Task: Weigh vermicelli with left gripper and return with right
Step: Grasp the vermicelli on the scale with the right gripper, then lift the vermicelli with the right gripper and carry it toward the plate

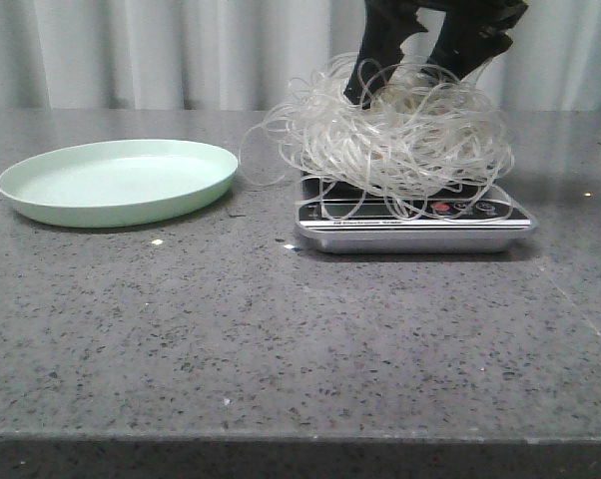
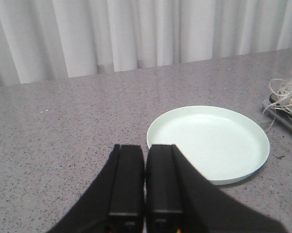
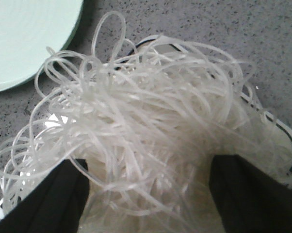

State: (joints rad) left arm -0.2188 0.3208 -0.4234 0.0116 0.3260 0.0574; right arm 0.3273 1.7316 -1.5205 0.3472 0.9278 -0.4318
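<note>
My right gripper's fingers reach into the vermicelli tangle on both sides, and closing would catch the vermicelli, so it is time to close the right gripper now.
The vermicelli, a fluffy tangle of whitish translucent strands, lies on the silver kitchen scale. My right gripper comes down from above into the top of the tangle, its black fingers spread wide. In the right wrist view the fingers stand on either side of the vermicelli, open. My left gripper is shut and empty, held over the table beside the pale green plate. The plate is empty at the left in the front view.
The grey speckled table has a front edge near the bottom of the front view. A white curtain hangs behind the table. A small white crumb lies in front of the plate. Loose strands hang over the scale's display.
</note>
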